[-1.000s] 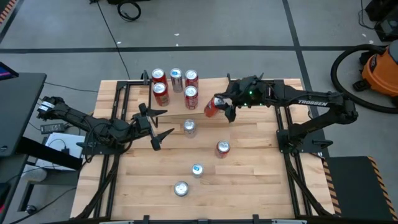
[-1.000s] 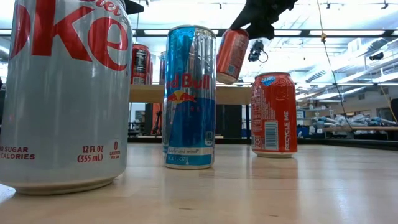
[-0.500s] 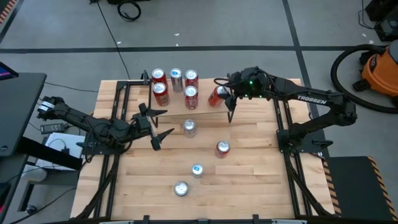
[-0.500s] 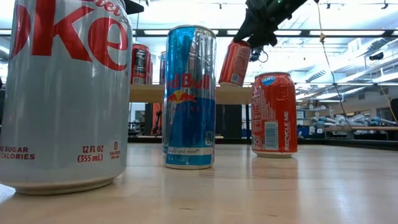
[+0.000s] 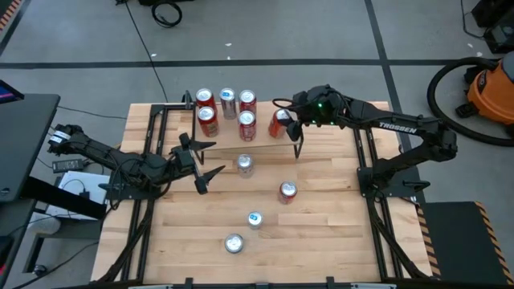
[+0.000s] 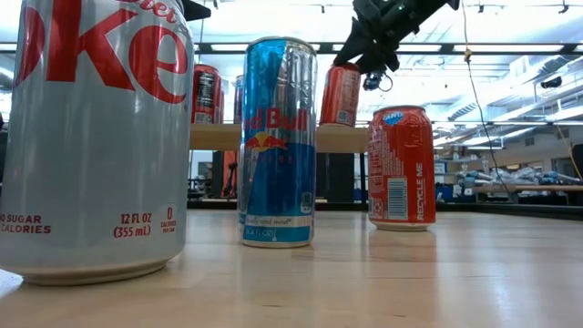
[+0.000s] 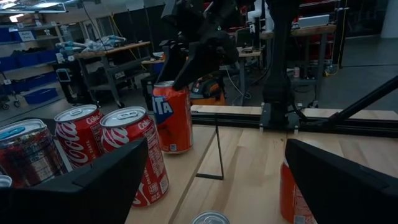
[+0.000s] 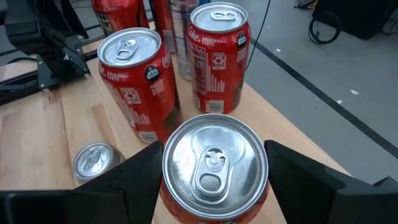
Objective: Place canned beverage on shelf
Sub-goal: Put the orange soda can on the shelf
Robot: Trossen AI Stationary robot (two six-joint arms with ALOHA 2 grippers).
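I should release the can from my right gripper now, because the orange can's base is level with the shelf's board and inside the board's edge in the high view.
The shelf (image 5: 269,148) stands at the table's far side with several cans on its left part (image 5: 227,111). An orange canned beverage (image 5: 279,123) is near upright at the shelf's right part, with my right gripper (image 5: 286,124) shut on it. Its base (image 6: 338,121) is level with the shelf's board (image 6: 214,137); I cannot tell whether it touches. My left gripper (image 5: 218,157) waits open at the table's left, level, pointing across the table toward its right side, with nothing between its fingers (image 7: 93,180). My right gripper pinches the orange can's upper side walls (image 8: 169,186) between its two fingers (image 8: 134,180), just under the rim. The fingers come from the table's right, slanting down. The can is near upright below them, top (image 8: 214,163) up, base at the shelf's board (image 7: 186,165).
Loose cans stand on the table in front of the shelf: a silver one (image 5: 244,164), an orange one (image 5: 287,191), a blue one (image 5: 254,219) and a silver one (image 5: 234,243) near the front edge. The shelf has bare board right of the held can.
My right gripper has carried the orange can toward the table's far edge, over the shelf's right part, and a little down. The can, tilted a second ago, now stands near upright with its base at the board. The grip stayed shut on it.
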